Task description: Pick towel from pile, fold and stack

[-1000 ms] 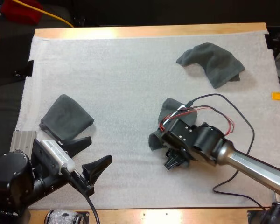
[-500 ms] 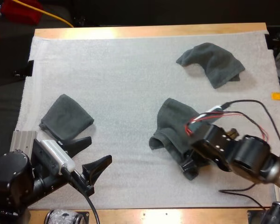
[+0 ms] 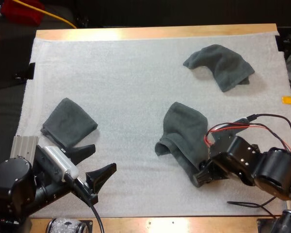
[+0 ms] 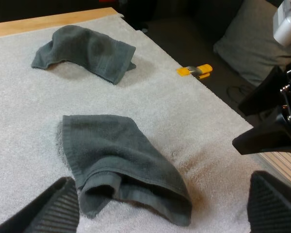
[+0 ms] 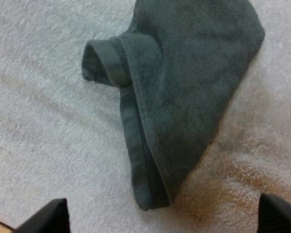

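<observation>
The towel [image 3: 185, 127] is loosely doubled over on the mat. I should next grab it by its narrow hemmed end [image 3: 198, 180] with my right gripper to fold it.
A dark grey-green towel [image 3: 182, 132] lies loosely doubled over in the middle of the mat, one hem rolled up. My right gripper [image 3: 200, 177] sits at its near right end. In the right wrist view its fingers [image 5: 41, 217] stand apart and clear of the towel [image 5: 184, 82], so it is open. A crumpled towel [image 3: 220, 65] lies at the far right. A folded towel [image 3: 68, 122] rests at the left, just beyond my left gripper [image 3: 94, 162], which is open with nothing in it. The left wrist view looks across the middle towel [image 4: 116, 155] to the crumpled one [image 4: 87, 48].
The white mat [image 3: 126, 77] covers the table, with bare room between the towels. A metal bracket [image 3: 23, 144] sits at the mat's left near corner. My right gripper [image 4: 266, 121] shows beside the middle towel in the left wrist view.
My right arm drew back to the right and towards the near edge, uncovering the middle towel, which now lies stretched out longer. The left arm has stayed put.
</observation>
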`<act>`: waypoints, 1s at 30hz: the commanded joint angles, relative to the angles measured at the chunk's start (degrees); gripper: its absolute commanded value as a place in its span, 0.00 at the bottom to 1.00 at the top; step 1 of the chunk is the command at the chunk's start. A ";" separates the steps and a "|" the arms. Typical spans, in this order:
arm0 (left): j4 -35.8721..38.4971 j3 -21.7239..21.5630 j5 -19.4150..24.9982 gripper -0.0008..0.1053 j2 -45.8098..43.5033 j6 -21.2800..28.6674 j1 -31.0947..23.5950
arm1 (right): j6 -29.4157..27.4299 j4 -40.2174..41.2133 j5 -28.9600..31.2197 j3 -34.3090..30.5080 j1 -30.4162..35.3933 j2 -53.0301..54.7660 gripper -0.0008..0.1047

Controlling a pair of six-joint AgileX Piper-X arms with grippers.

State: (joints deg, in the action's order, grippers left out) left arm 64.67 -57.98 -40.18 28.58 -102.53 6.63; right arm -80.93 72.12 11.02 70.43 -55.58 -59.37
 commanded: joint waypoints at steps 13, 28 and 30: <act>0.18 -0.37 -0.75 0.66 0.02 -0.51 0.22 | 5.63 2.24 1.59 -1.81 -2.81 0.37 0.68; 0.18 -0.37 -0.75 0.66 0.02 -0.39 0.22 | 19.22 -10.60 -7.45 -17.93 -2.81 0.37 0.68; 0.18 -0.37 -0.75 0.66 0.02 -0.39 0.22 | 20.94 -11.41 -7.65 -19.18 -2.81 0.37 0.68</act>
State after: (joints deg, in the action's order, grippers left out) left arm 64.67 -57.98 -40.18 28.58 -102.53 6.63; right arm -60.53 60.53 3.89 51.35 -58.33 -59.37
